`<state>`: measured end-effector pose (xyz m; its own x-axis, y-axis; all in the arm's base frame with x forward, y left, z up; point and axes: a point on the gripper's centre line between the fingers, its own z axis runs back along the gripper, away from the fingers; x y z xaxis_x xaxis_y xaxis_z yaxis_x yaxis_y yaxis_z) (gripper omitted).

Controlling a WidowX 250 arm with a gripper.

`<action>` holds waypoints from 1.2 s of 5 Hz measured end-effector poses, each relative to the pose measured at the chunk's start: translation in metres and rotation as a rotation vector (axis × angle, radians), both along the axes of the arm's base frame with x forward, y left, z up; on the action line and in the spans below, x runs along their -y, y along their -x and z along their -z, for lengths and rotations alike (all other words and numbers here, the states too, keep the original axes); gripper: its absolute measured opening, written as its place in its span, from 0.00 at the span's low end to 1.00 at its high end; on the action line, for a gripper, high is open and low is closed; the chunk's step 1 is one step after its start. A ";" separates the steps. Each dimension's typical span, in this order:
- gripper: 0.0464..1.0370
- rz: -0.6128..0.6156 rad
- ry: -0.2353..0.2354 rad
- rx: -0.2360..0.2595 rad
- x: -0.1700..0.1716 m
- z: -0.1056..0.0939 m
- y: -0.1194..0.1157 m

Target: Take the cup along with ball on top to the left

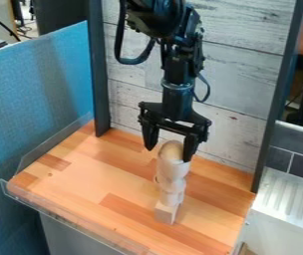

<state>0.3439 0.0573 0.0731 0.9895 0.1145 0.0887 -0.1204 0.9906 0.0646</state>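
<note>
I need to shift the cup (173,169) off the stack along with the ball, so next I will pick it up with my gripper by the upper part of its side.
My gripper (168,153) points down over the middle of the table with its two fingers spread apart. A tan ball (172,148) rests in the pale cup (173,169) and shows between the fingers, the right fingertip close to the cup's rim. I cannot tell whether that finger touches it. The cup stands at the top of an upright stack, over more pale rounded pieces (171,193) and a wooden block (166,213) on the table.
The wooden table (81,184) has a clear raised edge (68,215) along its front and left. A whitish plank wall (237,74) with dark posts rises behind, a blue partition (41,99) stands at left, and a white ribbed surface (287,199) lies at right.
</note>
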 end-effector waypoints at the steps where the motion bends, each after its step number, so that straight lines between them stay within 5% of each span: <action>1: 0.96 -0.007 -0.004 -0.011 -0.001 0.006 0.000; 4: 0.81 -0.038 -0.008 -0.026 -0.002 0.013 0.000; 6: 0.81 -0.040 -0.001 -0.033 -0.002 0.012 0.000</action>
<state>0.3437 0.0591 0.0614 0.9864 0.1543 0.0564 -0.1581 0.9849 0.0699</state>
